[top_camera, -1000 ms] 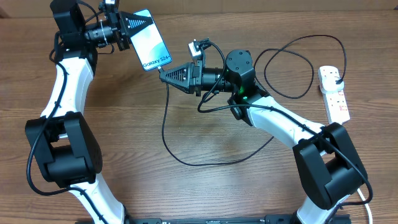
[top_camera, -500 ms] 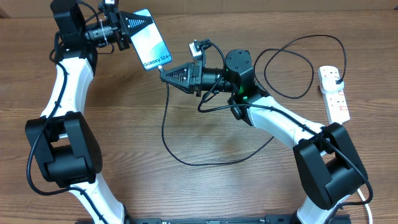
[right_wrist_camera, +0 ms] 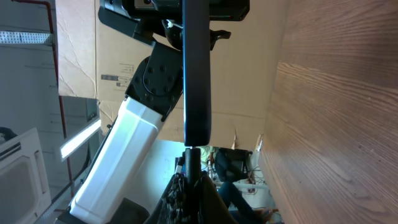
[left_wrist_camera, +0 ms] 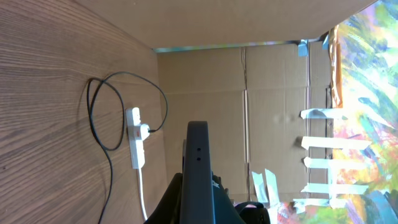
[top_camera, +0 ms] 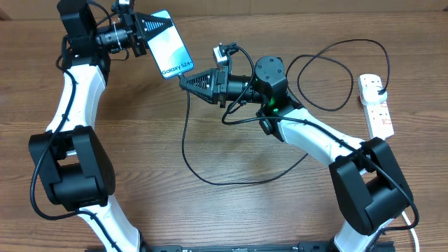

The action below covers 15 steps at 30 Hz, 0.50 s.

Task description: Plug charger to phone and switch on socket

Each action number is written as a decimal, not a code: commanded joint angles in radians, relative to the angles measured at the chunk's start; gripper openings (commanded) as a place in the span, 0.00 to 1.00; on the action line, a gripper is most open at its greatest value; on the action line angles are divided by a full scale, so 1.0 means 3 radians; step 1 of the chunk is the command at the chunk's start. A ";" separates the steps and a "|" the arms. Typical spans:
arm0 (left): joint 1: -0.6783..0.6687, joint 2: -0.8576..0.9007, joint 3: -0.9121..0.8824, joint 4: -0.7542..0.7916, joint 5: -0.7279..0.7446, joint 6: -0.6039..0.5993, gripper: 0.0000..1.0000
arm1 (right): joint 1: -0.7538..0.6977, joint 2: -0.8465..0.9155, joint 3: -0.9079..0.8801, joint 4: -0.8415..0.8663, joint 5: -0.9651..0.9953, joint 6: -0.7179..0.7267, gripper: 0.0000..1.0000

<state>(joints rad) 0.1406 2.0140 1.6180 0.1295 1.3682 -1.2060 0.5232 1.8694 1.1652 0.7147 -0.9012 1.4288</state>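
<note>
The connector's body sits against the phone's lower end with the connector's tip inside, so the right gripper needs to open: if it opened now, the connector would stay in place.
My left gripper (top_camera: 149,31) is shut on the top end of the phone (top_camera: 169,43), a slim handset with a blue-teal "Galaxy S24" screen, held tilted above the table. In the left wrist view its dark edge (left_wrist_camera: 198,168) rises between the fingers. My right gripper (top_camera: 186,81) is shut on the charger connector (right_wrist_camera: 191,163), whose tip touches the phone's lower end (right_wrist_camera: 194,68). The black charger cable (top_camera: 189,161) loops over the table to its plug in the white socket (top_camera: 376,105) at the far right, also in the left wrist view (left_wrist_camera: 134,140).
The black cable makes a second loop (top_camera: 329,77) between my right arm and the socket. The socket's white cord (left_wrist_camera: 142,196) runs off along the table edge. Cardboard walls (left_wrist_camera: 249,106) stand behind the table.
My right gripper has not moved, keeping the connector against the phone's lower end. The left arm and phone have not moved.
</note>
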 commanded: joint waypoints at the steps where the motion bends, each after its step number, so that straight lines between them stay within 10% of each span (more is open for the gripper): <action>1: -0.0060 -0.0113 0.0076 0.0022 0.0304 0.0019 0.04 | -0.0065 -0.0003 0.0072 0.0034 0.0275 0.0037 0.04; 15: -0.0102 -0.0113 0.0076 0.0023 0.0469 0.0057 0.04 | -0.0065 -0.0003 0.0072 0.0033 0.0336 0.0034 0.04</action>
<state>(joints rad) 0.1371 2.0140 1.6180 0.1329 1.3754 -1.2053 0.5232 1.8694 1.1652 0.7147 -0.9024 1.4364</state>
